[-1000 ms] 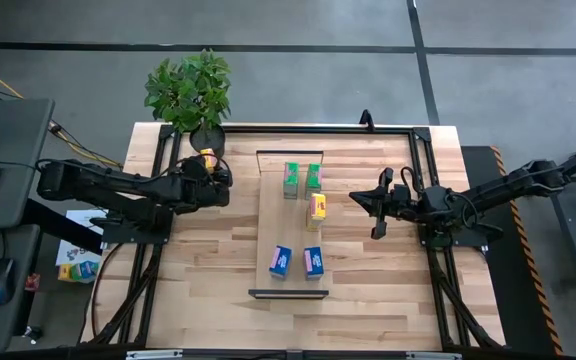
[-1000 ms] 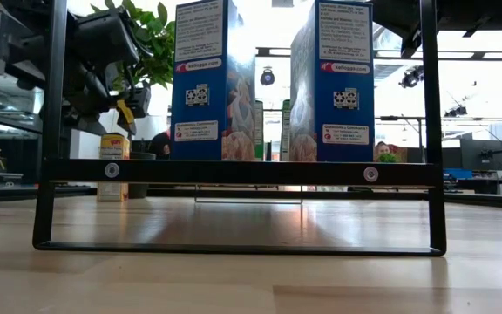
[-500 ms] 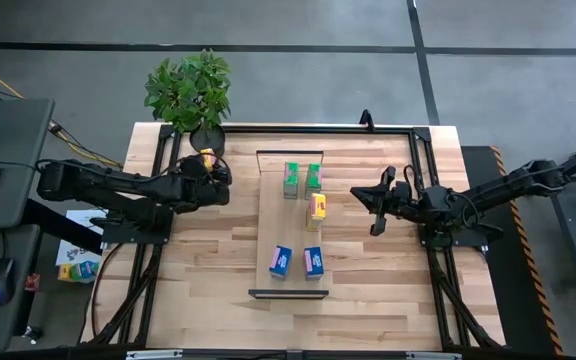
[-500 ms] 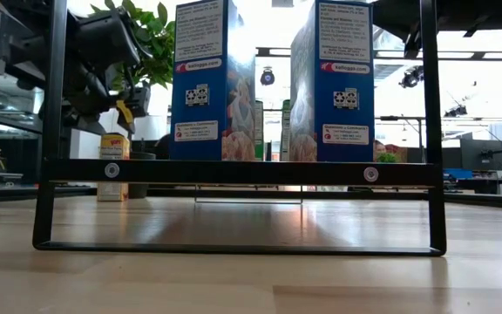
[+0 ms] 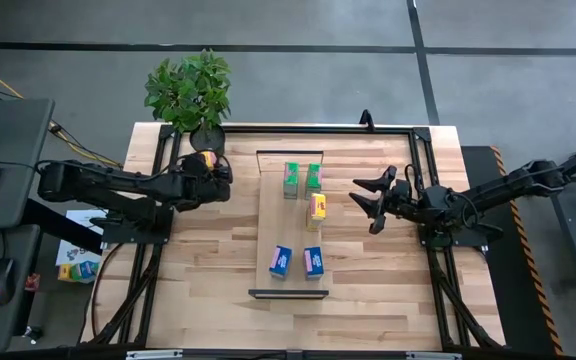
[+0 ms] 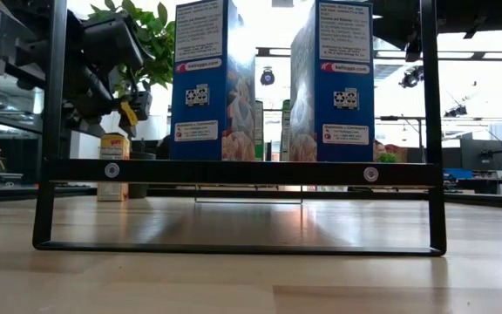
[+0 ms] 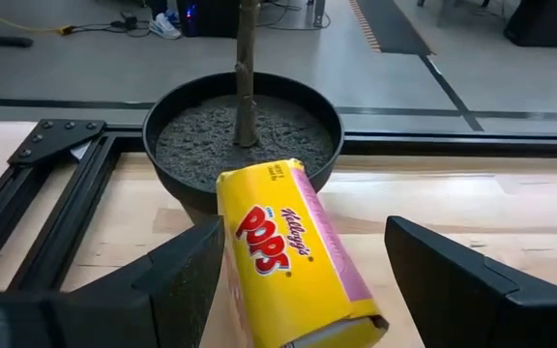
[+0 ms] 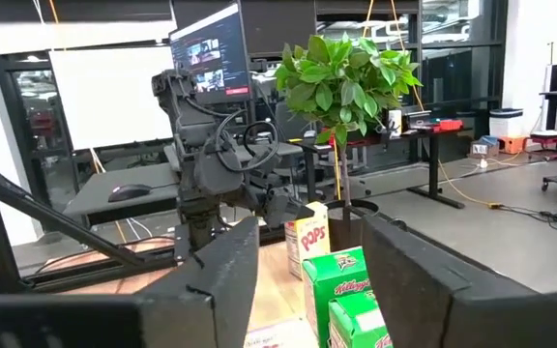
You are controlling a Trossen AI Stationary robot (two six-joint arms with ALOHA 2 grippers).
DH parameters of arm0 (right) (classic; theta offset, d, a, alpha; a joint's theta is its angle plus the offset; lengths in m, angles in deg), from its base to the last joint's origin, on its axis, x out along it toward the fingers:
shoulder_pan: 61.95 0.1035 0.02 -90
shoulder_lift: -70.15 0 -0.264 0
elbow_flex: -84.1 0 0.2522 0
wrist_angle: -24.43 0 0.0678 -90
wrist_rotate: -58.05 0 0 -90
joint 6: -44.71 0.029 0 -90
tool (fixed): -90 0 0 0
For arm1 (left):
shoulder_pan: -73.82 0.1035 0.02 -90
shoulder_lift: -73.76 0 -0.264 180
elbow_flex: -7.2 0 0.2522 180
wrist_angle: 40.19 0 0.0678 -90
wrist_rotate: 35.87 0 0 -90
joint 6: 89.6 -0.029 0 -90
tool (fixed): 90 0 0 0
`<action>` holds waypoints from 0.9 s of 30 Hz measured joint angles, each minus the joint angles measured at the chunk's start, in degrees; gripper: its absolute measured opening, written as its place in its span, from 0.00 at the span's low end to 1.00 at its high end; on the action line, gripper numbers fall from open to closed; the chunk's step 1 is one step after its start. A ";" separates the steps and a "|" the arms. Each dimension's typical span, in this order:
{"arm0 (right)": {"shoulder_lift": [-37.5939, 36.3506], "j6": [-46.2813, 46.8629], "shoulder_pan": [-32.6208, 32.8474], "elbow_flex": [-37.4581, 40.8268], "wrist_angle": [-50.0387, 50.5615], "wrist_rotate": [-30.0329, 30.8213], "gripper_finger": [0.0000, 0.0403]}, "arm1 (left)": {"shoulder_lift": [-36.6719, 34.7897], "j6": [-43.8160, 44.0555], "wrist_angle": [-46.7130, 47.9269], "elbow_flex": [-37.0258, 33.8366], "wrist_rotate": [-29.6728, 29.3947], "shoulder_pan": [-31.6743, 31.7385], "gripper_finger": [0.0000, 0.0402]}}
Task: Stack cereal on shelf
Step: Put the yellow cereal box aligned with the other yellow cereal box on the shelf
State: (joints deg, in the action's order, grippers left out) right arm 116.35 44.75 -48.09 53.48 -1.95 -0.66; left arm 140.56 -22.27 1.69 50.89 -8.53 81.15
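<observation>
The left gripper grabs the last yellow cereal box by its long sides next, to stack it on the shelf (image 5: pixel 293 235).
The shelf (image 5: pixel 293 235) lies along the table's middle, and five cereal boxes stand on it: two green (image 5: pixel 302 179) at the far end, one yellow (image 5: pixel 316 208) in the middle, two blue (image 5: pixel 297 262) at the near end. A second yellow box (image 7: pixel 293 256) stands on the table beside the plant pot. My left gripper (image 7: pixel 305 227) is open, one finger on each side of this box; I see no touch. My right gripper (image 5: pixel 365 205) hovers open to the right of the shelf, level with the yellow box there, with nothing between its fingers.
A potted plant (image 5: pixel 190 90) stands at the table's far left corner, its pot (image 7: pixel 245 126) just behind the yellow box. Black frame rails (image 5: pixel 418 140) run along the table's sides. Bare tabletop (image 5: pixel 198 280) lies to the shelf's near left and right.
My right gripper has opened; it was shut a second ago and has stayed where it was, right of the shelf. The boxes and the shelf have not moved.
</observation>
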 joint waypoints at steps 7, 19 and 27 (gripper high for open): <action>0.00 -0.02 0.00 0.00 0.29 -0.01 0.46 | 2.40 0.06 -4.16 0.00 -0.42 0.22 0.69; 0.00 0.00 0.00 0.00 0.51 -0.20 0.46 | 10.92 6.54 -3.16 0.00 -1.71 1.79 0.69; 0.00 0.00 0.00 0.00 0.55 -0.20 0.46 | 15.48 10.60 -3.72 0.00 -3.02 2.84 0.68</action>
State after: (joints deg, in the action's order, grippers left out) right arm 116.35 44.75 -48.09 53.48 -1.41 -0.86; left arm 156.03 -11.67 -2.03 50.89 -11.54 83.99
